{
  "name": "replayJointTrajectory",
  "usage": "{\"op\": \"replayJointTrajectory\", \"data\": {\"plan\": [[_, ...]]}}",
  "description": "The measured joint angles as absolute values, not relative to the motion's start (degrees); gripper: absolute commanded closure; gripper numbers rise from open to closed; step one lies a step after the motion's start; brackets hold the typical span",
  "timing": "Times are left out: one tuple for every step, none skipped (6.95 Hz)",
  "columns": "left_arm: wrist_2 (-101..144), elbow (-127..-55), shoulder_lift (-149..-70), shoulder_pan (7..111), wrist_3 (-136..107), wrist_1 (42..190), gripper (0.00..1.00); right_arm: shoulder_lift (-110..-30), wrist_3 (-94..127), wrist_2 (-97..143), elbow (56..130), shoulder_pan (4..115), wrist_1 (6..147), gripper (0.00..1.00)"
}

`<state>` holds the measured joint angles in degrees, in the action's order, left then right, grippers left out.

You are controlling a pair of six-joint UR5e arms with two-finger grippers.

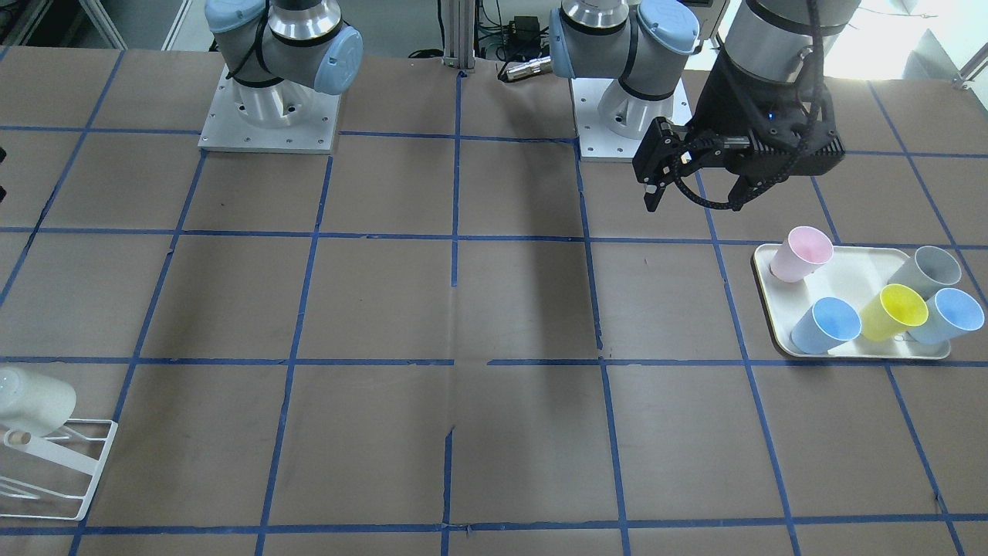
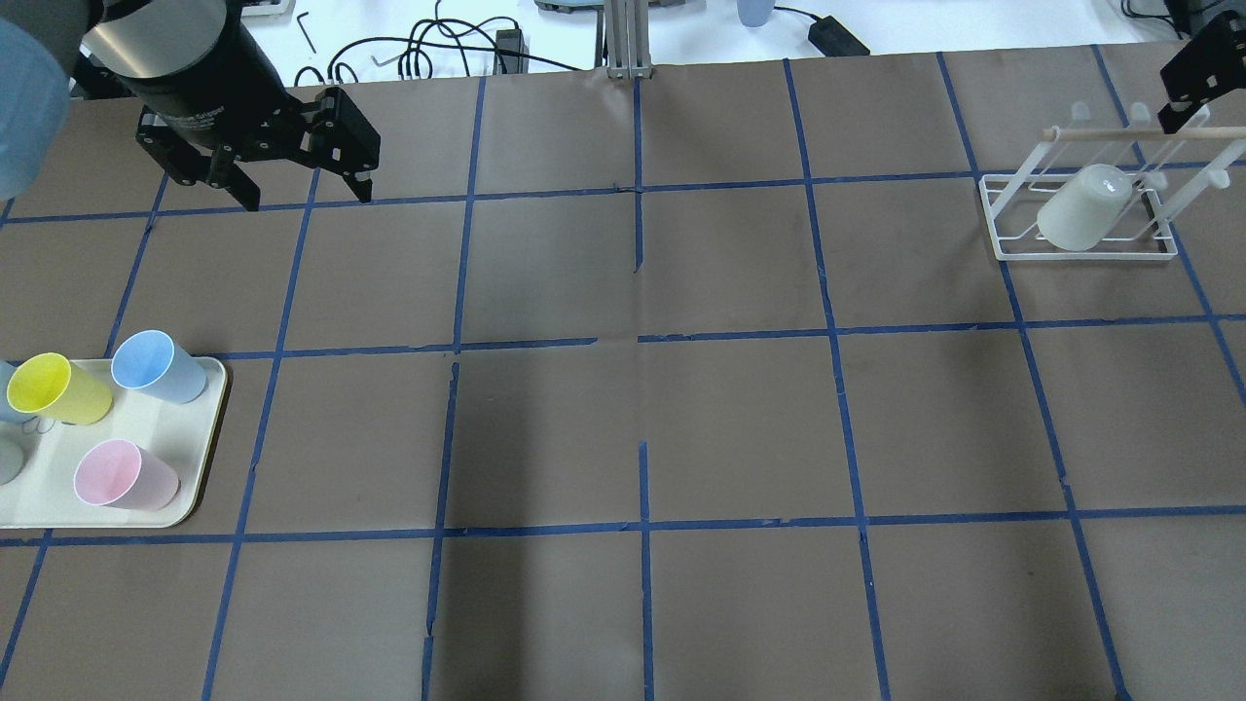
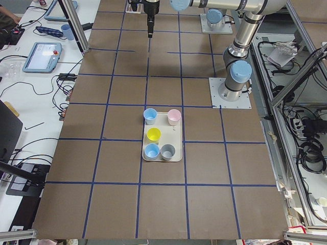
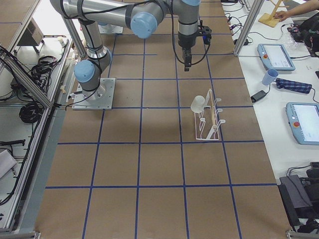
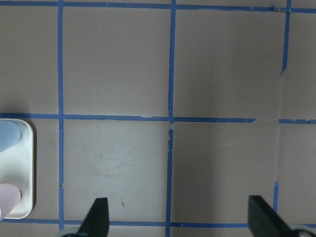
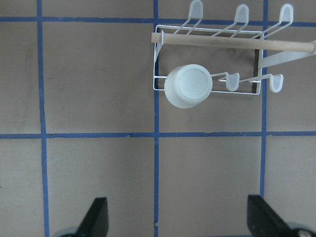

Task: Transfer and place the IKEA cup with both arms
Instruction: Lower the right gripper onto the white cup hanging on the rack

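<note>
The cup's open end hangs over a peg of the wire rack (image 6: 219, 75), so my right gripper will grab the cup by its exposed base (image 6: 195, 83) next.
The off-white IKEA cup (image 2: 1083, 207) hangs upside down on a peg of the white wire rack (image 2: 1081, 253) at the table's far right. It also shows in the right wrist view (image 6: 190, 86) and in the front view (image 1: 35, 401). My right gripper (image 6: 180, 219) is open and empty, raised above the table and apart from the cup; only part of it shows in the overhead view (image 2: 1190, 83). My left gripper (image 2: 307, 198) is open and empty, raised above the far left of the table; it also shows in the front view (image 1: 695, 202).
A cream tray (image 2: 200, 487) at the left edge holds a pink cup (image 2: 125, 475), a yellow cup (image 2: 58, 389), two blue cups (image 2: 156, 367) and a grey cup (image 1: 926, 270). Blue tape lines grid the brown table. The two arm bases (image 1: 270, 116) stand at the robot's side.
</note>
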<state>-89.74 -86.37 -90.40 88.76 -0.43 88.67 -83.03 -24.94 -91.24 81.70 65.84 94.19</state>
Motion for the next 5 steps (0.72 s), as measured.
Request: {"op": "replayJointTrajectory", "data": {"plan": [[-89.74,-86.46,-90.42,88.76,-0.38,88.57,0.0,-79.17,-25.01,-91.72,81.57,65.79,97.33,0.0],[-89.71,-86.48,-90.42,88.77,-0.36,88.38,0.0,-75.49,-25.0,-91.95,81.46,65.76,100.42,0.0],[-89.68,-86.46,-90.41,88.77,-0.35,88.24,0.0,-72.34,-24.95,-91.91,81.45,65.75,103.26,0.0],[-89.66,-86.47,-90.41,88.77,-0.35,88.19,0.0,-69.69,-24.99,-91.73,81.51,65.75,105.36,0.0],[-89.65,-86.48,-90.41,88.77,-0.35,88.17,0.0,-67.71,-25.05,-91.63,81.59,65.74,106.41,0.0]]}}
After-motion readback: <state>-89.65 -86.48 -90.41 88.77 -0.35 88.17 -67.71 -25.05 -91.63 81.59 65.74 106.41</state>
